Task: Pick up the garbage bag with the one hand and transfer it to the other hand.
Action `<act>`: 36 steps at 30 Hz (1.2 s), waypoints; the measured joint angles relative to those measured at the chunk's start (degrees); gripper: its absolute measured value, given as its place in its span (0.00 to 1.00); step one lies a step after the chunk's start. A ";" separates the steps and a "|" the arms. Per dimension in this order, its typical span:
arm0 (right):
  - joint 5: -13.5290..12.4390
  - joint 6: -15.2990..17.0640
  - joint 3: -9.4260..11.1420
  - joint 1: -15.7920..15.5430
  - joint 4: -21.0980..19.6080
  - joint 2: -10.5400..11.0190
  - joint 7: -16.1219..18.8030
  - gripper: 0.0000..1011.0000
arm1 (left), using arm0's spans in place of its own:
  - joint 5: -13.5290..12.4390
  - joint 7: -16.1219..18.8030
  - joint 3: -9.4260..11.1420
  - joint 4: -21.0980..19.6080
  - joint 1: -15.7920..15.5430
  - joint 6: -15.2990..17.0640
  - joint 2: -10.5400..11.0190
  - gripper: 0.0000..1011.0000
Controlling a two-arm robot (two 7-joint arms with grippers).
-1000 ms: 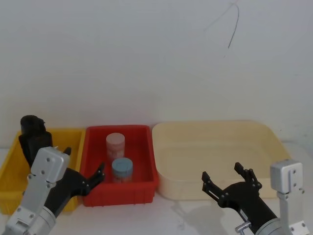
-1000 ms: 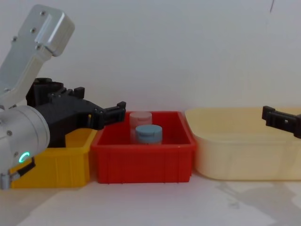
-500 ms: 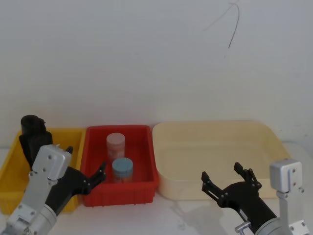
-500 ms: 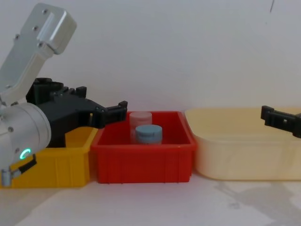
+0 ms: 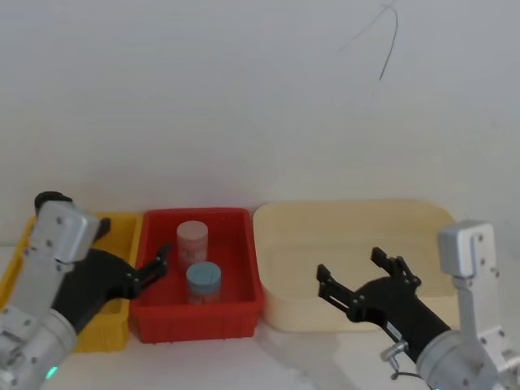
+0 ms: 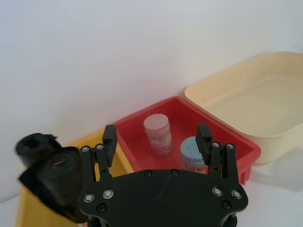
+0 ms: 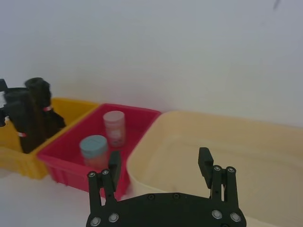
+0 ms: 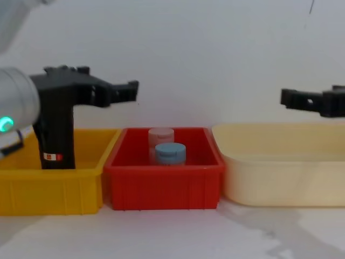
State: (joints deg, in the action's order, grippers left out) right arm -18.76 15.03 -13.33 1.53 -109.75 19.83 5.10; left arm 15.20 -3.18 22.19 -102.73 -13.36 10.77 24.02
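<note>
The garbage bag's lower part (image 8: 58, 151) should stay free for my right gripper, so my left gripper should next grab the bag by its upper part (image 8: 57, 108).
The garbage bag (image 8: 54, 127), a black roll with a small red-and-white label, stands upright in the yellow bin (image 8: 59, 189). In the right wrist view two black rolls (image 7: 21, 118) stand side by side there; I cannot tell them apart. My left gripper (image 8: 121, 90) hovers open and holds nothing, above the bin's right end, beside the top of the roll. From the head it shows over the border of the yellow and red bins (image 5: 132, 244). The right gripper (image 5: 351, 268) is open with nothing in it, in front of the cream tray (image 5: 357, 213).
A red bin (image 8: 164, 181) in the middle holds a pink-lidded jar (image 8: 161, 135) and a blue-lidded jar (image 8: 170, 152). The large cream tray (image 8: 280, 178) stands to its right. A white wall runs close behind all three containers.
My left gripper has risen and pulled back to the left, uncovering the black roll in the chest view. The right gripper has lifted and shifted a little left. Both stay open.
</note>
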 joint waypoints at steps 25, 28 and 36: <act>5.79 15.69 -12.28 8.72 -1.76 -7.31 -5.02 0.99 | 10.07 -2.66 -18.50 -11.96 16.17 2.33 5.58 0.99; 6.96 16.18 -13.89 9.92 -0.32 -8.47 -5.71 0.99 | 11.17 -4.07 -19.60 -10.13 16.32 0.70 5.46 0.99; 9.54 17.35 -17.23 12.93 3.50 -11.17 -6.95 0.99 | 12.82 -7.27 -20.61 -4.28 14.54 -2.60 4.87 0.99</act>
State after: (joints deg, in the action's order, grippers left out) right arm -9.21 32.38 -30.56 14.46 -106.25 8.66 -1.85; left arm 28.01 -10.45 1.58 -107.00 1.18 8.16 28.89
